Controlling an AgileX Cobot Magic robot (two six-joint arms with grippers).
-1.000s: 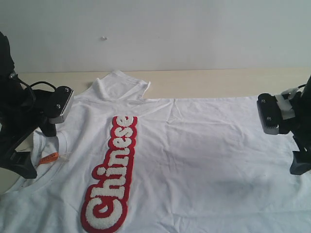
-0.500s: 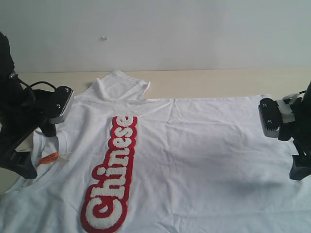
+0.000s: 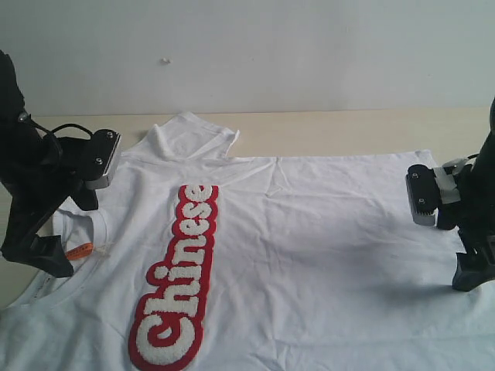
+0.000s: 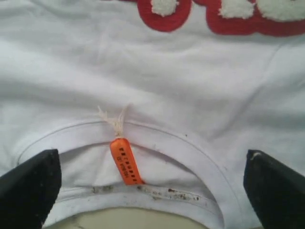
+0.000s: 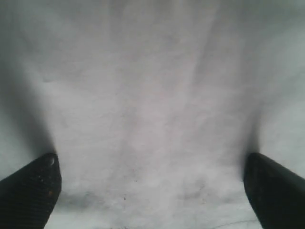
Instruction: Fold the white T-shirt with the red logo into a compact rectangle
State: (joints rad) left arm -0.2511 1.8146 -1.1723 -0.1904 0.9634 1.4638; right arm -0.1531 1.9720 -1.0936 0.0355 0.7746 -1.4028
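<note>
Both fingers of the right gripper reach the plain fabric near the hem [image 3: 455, 252], where dark creases meet them, so closing now would hold the white T-shirt [image 3: 309, 247]. The right gripper needs to close.
The white T-shirt [image 3: 309, 247] lies flat, front up, with its collar [image 3: 97, 224] on the left and its hem on the right. The red logo [image 3: 176, 278] runs down the chest, and its edge shows in the left wrist view [image 4: 228, 21]. My left gripper [image 3: 46, 253] hovers open over the collar [image 4: 157, 140], its black fingers [image 4: 28, 186] either side of the orange neck tag [image 4: 125, 162]. My right gripper [image 3: 469, 272] is open just above the cloth near the hem. Only plain white fabric [image 5: 152, 105] lies between its fingers [image 5: 276, 191].
The shirt rests on a beige table [image 3: 348, 127] against a pale wall. The far sleeve [image 3: 189, 133] bunches up towards the back edge. The near part of the shirt runs off the bottom of the exterior view.
The right arm has moved a little left and lower over the hem end of the shirt. The left arm has shifted slightly to the right at the collar. Both grippers stay open.
</note>
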